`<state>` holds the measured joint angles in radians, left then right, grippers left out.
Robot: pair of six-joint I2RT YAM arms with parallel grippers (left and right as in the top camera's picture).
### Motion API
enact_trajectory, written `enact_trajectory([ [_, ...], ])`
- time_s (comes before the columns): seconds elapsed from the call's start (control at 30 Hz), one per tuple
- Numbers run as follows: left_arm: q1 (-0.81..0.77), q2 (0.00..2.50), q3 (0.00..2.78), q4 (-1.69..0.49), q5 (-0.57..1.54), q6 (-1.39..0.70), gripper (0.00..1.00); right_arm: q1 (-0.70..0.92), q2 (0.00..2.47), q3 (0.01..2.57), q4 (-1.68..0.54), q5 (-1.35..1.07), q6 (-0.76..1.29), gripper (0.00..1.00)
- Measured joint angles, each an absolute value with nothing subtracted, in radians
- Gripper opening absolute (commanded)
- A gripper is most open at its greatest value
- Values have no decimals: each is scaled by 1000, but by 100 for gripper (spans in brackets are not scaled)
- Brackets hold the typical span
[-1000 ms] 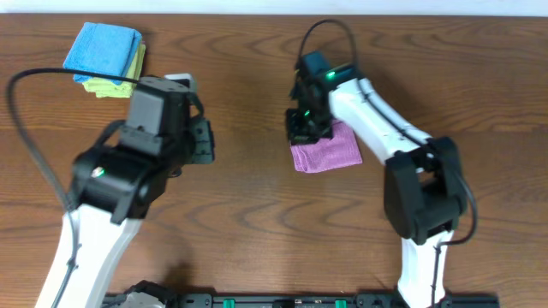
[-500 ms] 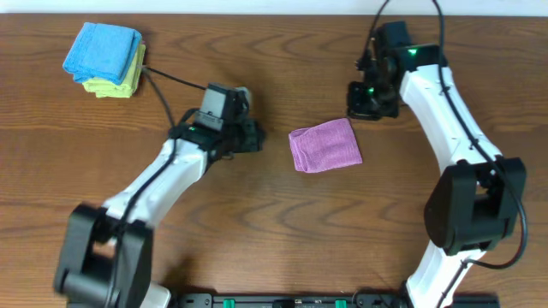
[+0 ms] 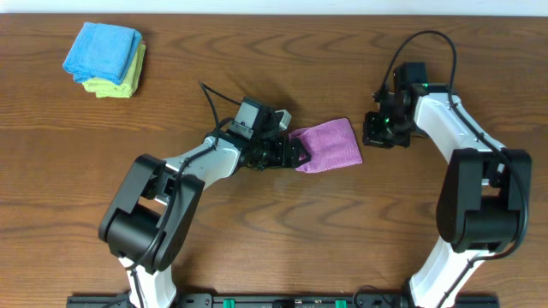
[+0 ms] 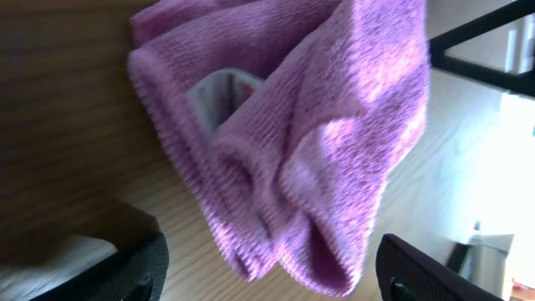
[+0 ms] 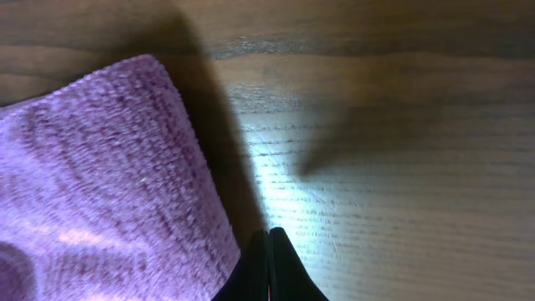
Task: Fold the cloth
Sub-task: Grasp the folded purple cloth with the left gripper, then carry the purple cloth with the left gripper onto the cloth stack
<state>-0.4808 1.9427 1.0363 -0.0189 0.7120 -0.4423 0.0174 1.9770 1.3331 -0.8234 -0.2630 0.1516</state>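
The cloth stays folded to be set onto the blue cloth. My left gripper should grab the cloth's near folded corner (image 3: 303, 164) (image 4: 291, 248) next, with the layers together.
The cloth (image 3: 330, 145) is a lilac microfibre square lying folded on the wooden table, mid-right. In the left wrist view the cloth (image 4: 292, 142) shows layered folds and a small white tag (image 4: 219, 88). My left gripper (image 3: 295, 155) is at its left edge, open; the near folded corner lies between the wide-apart fingers (image 4: 138, 267) without being clamped. My right gripper (image 3: 381, 134) is shut and holds nothing, just off the cloth's right edge. In the right wrist view the cloth (image 5: 100, 192) fills the left, with the shut gripper (image 5: 269, 251) beside its edge.
A bright blue folded cloth (image 3: 103, 47) sits on a yellow-green folded cloth (image 3: 120, 84) at the far left back of the table (image 3: 257, 239). The right arm's cable (image 3: 428, 43) loops above it near the back edge.
My left arm has swung right, from near the stacked cloths to the lilac cloth's left edge, and its jaws have opened. My right gripper has left the cloth and now rests beside it.
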Motion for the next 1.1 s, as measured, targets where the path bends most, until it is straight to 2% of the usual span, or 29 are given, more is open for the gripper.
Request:
enact_trajectory([
  [0.37, -494, 1989, 1048, 62, 788, -517, 83, 88, 2009, 1319, -739, -282, 184, 2],
  [0.53, -507, 1990, 1048, 64, 791, -529, 80, 144, 2019, 1319, -714, -292, 201, 2],
  [0.6, -507, 1992, 1048, 61, 790, -534, 72, 148, 2020, 1319, -713, -294, 205, 2],
  [0.63, -507, 1994, 1049, 58, 792, -538, 64, 146, 2020, 1319, -714, -294, 209, 1],
  [0.7, -508, 2000, 1048, 47, 786, -549, 41, 139, 2020, 1319, -719, -296, 213, 1],
  [0.73, -508, 2009, 1048, 39, 785, -545, 18, 130, 2020, 1319, -724, -297, 216, 2],
  [0.77, -508, 2014, 1047, 35, 785, -549, 6, 121, 2020, 1319, -730, -297, 219, 1],
  [0.97, -498, 2028, 1045, 46, 782, -571, 5, 67, 2021, 1320, -805, -297, 222, 2],
  [1.1, -463, 2029, 1046, 140, 829, -608, 6, 29, 2020, 1343, -876, -296, 217, 1],
])
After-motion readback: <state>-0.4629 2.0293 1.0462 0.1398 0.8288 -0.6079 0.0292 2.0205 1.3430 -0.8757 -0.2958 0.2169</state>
